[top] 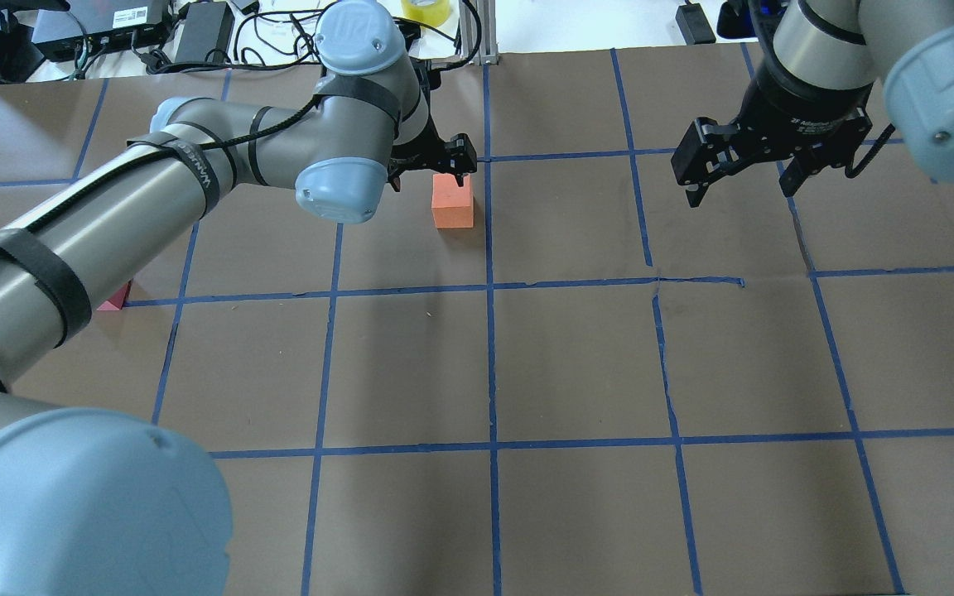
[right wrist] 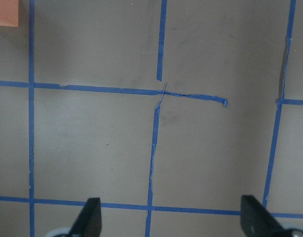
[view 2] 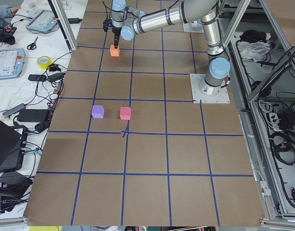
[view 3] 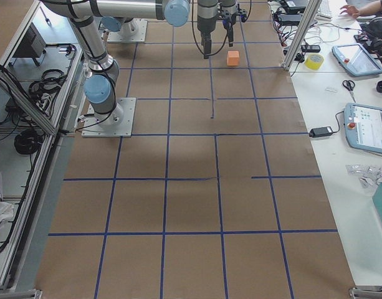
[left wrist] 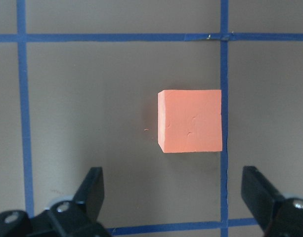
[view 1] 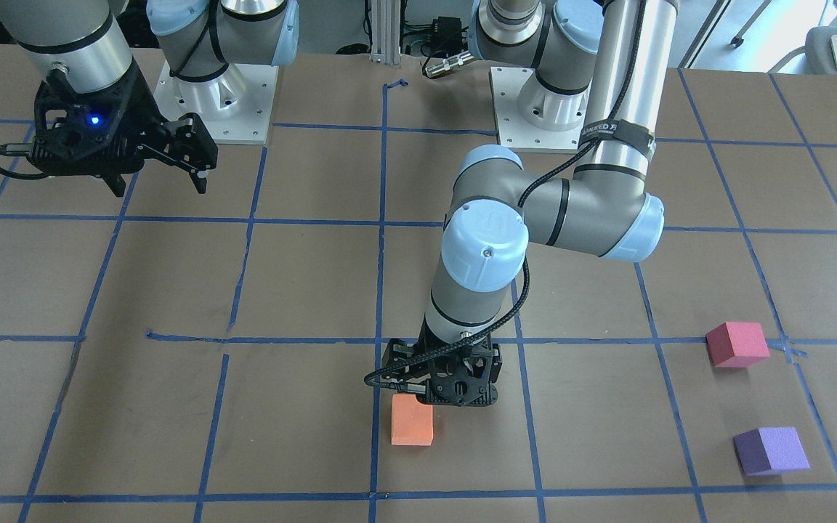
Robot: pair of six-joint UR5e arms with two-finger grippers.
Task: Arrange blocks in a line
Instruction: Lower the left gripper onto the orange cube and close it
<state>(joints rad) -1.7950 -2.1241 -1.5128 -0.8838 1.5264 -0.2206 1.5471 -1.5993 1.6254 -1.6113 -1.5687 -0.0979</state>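
Note:
The orange block (view 1: 413, 421) needs to be lined up with the pink and purple blocks. My left gripper will grab it by its opposite sides next.
The orange block (view 1: 413, 421) sits on the table beside a blue tape line; it also shows in the overhead view (top: 453, 201) and the left wrist view (left wrist: 191, 121). My left gripper (view 1: 455, 385) hovers open just above and behind it, with the fingers (left wrist: 94, 182) apart and nothing between them. The red-pink block (view 1: 737, 343) and the purple block (view 1: 771, 450) lie close together off to my left. My right gripper (view 1: 160, 181) hangs open and empty above the table, far from all three blocks.
Blue tape lines (top: 489, 364) mark a grid on the brown table. The two arm bases (view 1: 215, 102) stand at the robot's edge. A yellow tape roll (view 3: 314, 61), tablets and cables lie on the bench beyond the far edge.

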